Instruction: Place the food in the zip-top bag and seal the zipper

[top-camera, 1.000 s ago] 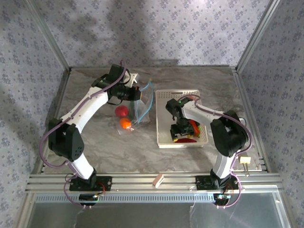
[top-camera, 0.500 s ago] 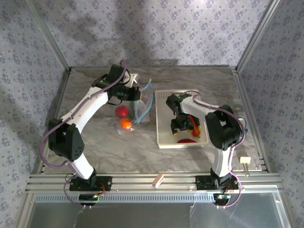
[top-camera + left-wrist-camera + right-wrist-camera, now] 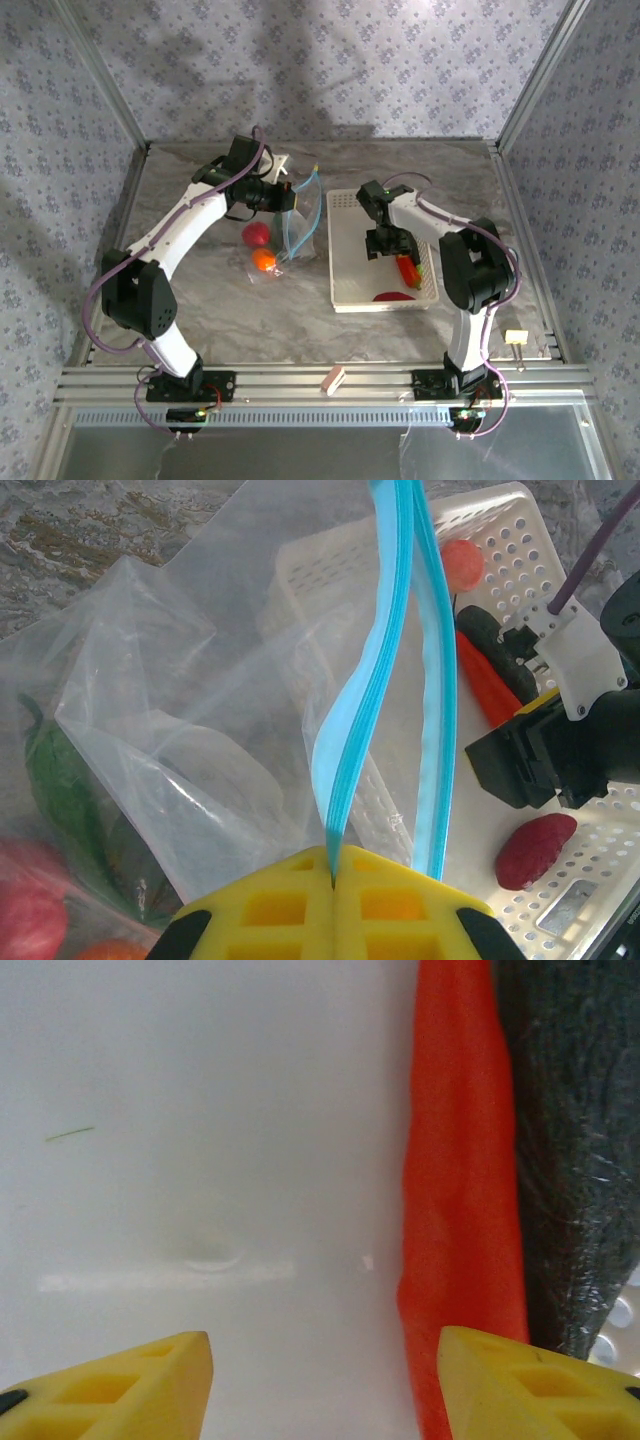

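I should next grab the red chili (image 3: pixel 460 1160) across its narrow width (image 3: pixel 463 1217) with my right gripper. That keeps the chili's length in line with the opening of the zip-top bag, so it can be placed inside.
My left gripper (image 3: pixel 333 868) is shut on one side of the light-blue zipper (image 3: pixel 385 630) and holds the zip-top bag (image 3: pixel 180 700) up with its mouth apart. Inside the bag lie a green vegetable (image 3: pixel 60 780), a red tomato (image 3: pixel 256 234) and an orange (image 3: pixel 264 259). My right gripper (image 3: pixel 325 1380) stands open low inside the white basket (image 3: pixel 340 300), above bare floor. Its right finger overlaps the edge of the red chili (image 3: pixel 460 1160). A dark vegetable (image 3: pixel 570 1140) lies against the chili's far side. A dark red sweet potato (image 3: pixel 535 848) rests at the basket's near end.
A small pinkish-red piece (image 3: pixel 460 565) sits in the basket's far corner. The basket stands just right of the bag (image 3: pixel 300 215) on the marble table. Metal frame posts (image 3: pixel 520 100) and patterned walls close in the sides and back.
My right gripper has moved from the near end of the basket toward its middle, and its jaws have narrowed a little. The left arm and the bag have stayed still.
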`<action>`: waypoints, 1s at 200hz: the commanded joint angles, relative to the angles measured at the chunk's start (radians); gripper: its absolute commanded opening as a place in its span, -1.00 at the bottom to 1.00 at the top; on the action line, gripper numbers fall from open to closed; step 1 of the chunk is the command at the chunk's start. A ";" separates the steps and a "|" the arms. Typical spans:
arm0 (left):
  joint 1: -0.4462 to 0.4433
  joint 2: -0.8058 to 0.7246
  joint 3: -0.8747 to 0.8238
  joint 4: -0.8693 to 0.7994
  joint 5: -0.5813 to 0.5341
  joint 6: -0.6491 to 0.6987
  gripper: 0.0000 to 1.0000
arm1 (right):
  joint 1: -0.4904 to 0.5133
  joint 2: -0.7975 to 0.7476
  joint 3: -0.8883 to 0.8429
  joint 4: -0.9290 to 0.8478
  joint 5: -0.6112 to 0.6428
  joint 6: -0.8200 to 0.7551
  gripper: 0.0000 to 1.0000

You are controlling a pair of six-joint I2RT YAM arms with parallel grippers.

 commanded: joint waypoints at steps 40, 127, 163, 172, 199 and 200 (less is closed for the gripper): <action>0.010 -0.036 0.012 -0.002 0.010 0.020 -0.92 | -0.037 -0.006 -0.044 -0.054 0.092 0.028 0.20; 0.017 -0.040 0.013 -0.004 0.008 0.024 -0.92 | -0.047 0.061 0.008 -0.064 0.121 0.030 0.28; 0.019 -0.036 0.012 -0.003 0.008 0.024 -0.92 | -0.046 0.079 0.012 -0.055 0.062 0.013 0.14; 0.018 -0.036 0.011 -0.001 0.010 0.024 -0.92 | -0.046 0.084 0.013 -0.048 0.050 0.010 0.08; 0.019 -0.036 0.010 0.002 0.010 0.023 -0.92 | -0.043 0.098 0.024 -0.030 0.016 0.007 -0.06; 0.019 -0.035 0.010 0.001 0.010 0.023 -0.92 | -0.043 0.099 0.025 -0.029 0.015 0.006 -0.07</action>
